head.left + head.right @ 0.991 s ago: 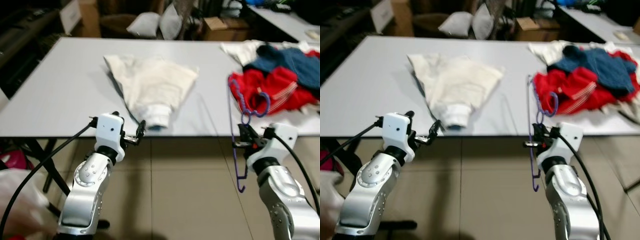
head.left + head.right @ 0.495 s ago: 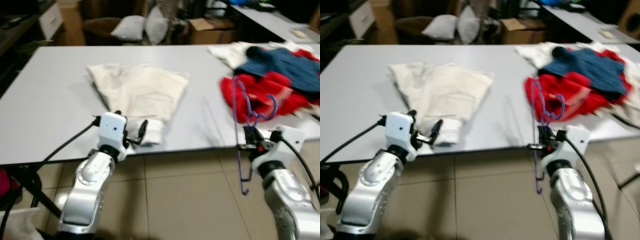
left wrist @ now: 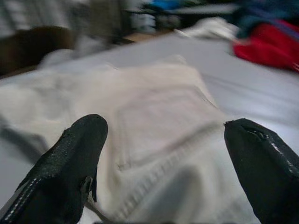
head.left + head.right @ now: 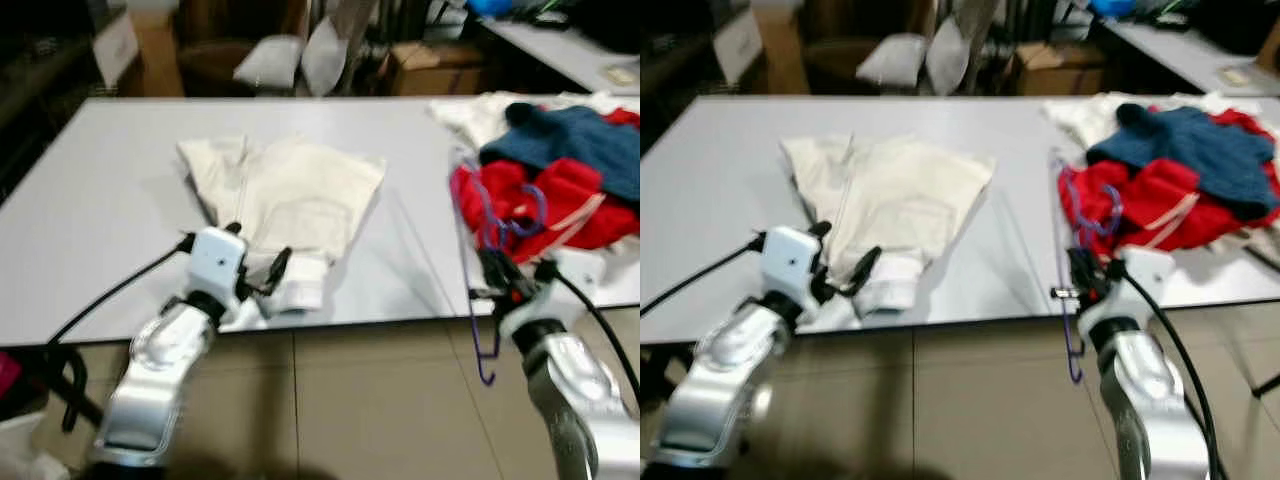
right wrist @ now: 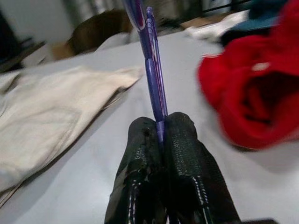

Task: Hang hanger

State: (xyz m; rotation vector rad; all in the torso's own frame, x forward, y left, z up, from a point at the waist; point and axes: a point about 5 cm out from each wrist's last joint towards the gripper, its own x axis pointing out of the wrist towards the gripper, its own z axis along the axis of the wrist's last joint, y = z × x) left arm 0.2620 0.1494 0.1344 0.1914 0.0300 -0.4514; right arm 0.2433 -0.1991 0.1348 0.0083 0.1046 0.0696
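My left gripper is going to grab the cream garment (image 4: 290, 192) next by its waistband, where the cloth rises in folds.
A purple hanger (image 4: 471, 262) stands upright at the table's front right edge, its hook (image 4: 520, 212) up in front of the red clothes. My right gripper (image 4: 492, 270) is shut on its thin bar (image 5: 154, 77). A cream garment (image 4: 290, 192) lies spread on the grey table (image 4: 120, 190), its waistband (image 4: 297, 288) near the front edge. My left gripper (image 4: 268, 276) is open just over that waistband, and the cream cloth (image 3: 159, 140) lies between its fingers (image 3: 79, 158).
A heap of red (image 4: 560, 195), blue (image 4: 580, 135) and white clothes sits at the table's right end. Behind the table are pillows (image 4: 270, 60) and a cardboard box (image 4: 430, 55). Tiled floor (image 4: 350, 410) lies below the table's front edge.
The camera has closed in on the table. My left gripper now reaches over the cream garment's waistband. The right gripper still holds the hanger, now nearer the table edge.
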